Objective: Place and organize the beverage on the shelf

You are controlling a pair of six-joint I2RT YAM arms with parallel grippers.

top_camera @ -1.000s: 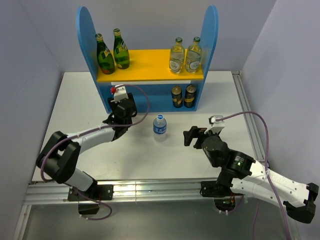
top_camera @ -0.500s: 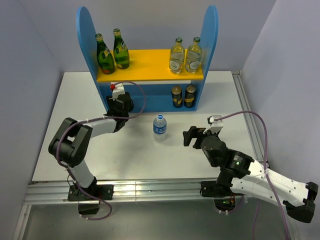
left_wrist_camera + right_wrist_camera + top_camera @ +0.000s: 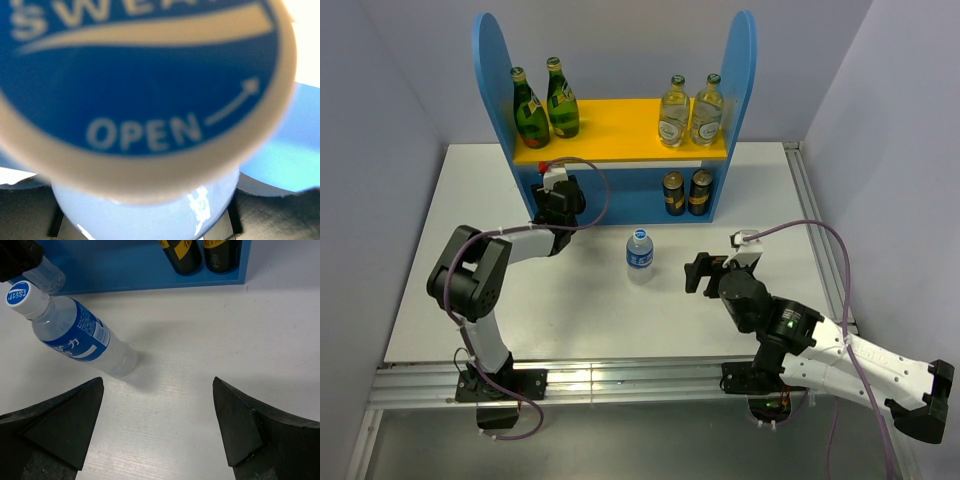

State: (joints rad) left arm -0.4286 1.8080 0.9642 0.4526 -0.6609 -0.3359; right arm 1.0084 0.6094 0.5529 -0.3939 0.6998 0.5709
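The base of the held water bottle is over the shelf and the bottle would settle on the lower level, so it is now time for my left gripper to release it.
The shelf (image 3: pixel 620 130) stands at the back of the table. Two green bottles (image 3: pixel 546 104) stand on the left of its yellow board and two clear glass bottles (image 3: pixel 690 111) on the right. One water bottle (image 3: pixel 639 250) (image 3: pixel 75 330) stands upright on the table in front of the shelf. My left gripper (image 3: pixel 560 197) (image 3: pixel 145 220) is shut on a second water bottle (image 3: pixel 150 75) (image 3: pixel 47 277) at the left end of the lower level; its blue cap fills the left wrist view. My right gripper (image 3: pixel 698 272) (image 3: pixel 157 385) hangs open, just right of the standing bottle, nothing between its fingers.
Two dark cans with yellow labels (image 3: pixel 686 193) (image 3: pixel 200 252) stand on the right of the shelf's lower level. The shelf's tall blue side panels (image 3: pixel 490 60) rise at both ends. Grey walls close in on the left and right of the white table (image 3: pixel 470 300).
My left arm has stretched forward, carrying its bottle up to the shelf's lower level. The right gripper has crept slightly left; the standing bottle has not moved.
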